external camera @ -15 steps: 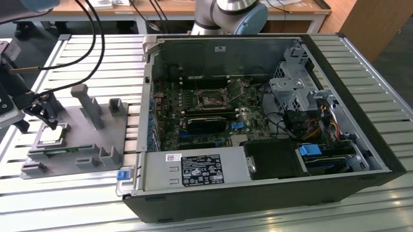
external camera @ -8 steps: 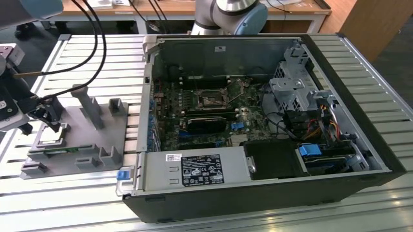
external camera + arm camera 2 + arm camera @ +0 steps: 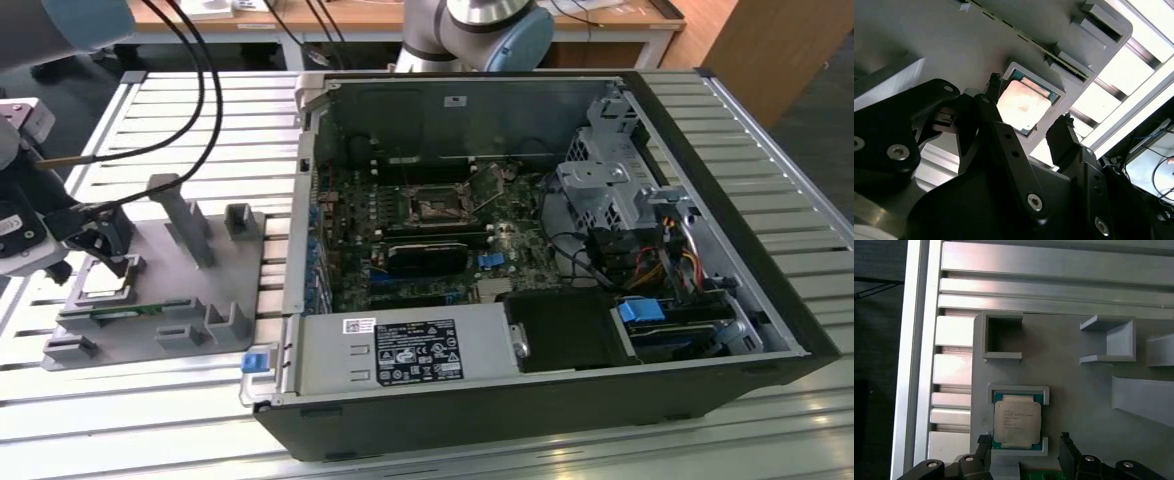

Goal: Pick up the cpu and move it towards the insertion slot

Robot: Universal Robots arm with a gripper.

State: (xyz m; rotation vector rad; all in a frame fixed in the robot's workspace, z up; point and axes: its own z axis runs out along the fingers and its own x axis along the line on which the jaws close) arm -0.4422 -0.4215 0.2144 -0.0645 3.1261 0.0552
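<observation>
It isn't time to close on the CPU yet: my open fingers are above the CPU's near edge and would miss the CPU if they closed now. My gripper should go lower first.
The cpu (image 3: 107, 290) lies flat, silvery top up, in a square recess of the grey fixture (image 3: 200, 290) at the exterior view's left. My gripper (image 3: 104, 262) hangs just above it, open. In the first wrist view the cpu (image 3: 1016, 420) sits between the two black fingertips, my gripper (image 3: 1025, 438) straddling its near edge without touching. The second wrist view shows the cpu (image 3: 1024, 105) under my gripper (image 3: 1031, 99), with a gap on each side. The insertion slot (image 3: 437, 207) is a silver-framed square socket on the motherboard inside the open computer case.
The open black case (image 3: 747, 250) fills the middle and right of the slatted metal table (image 3: 160, 420). Upright posts (image 3: 187, 220) rise from the fixture close to my gripper. A green memory strip (image 3: 127, 312) lies at the fixture's front. Black cables (image 3: 200, 80) hang above.
</observation>
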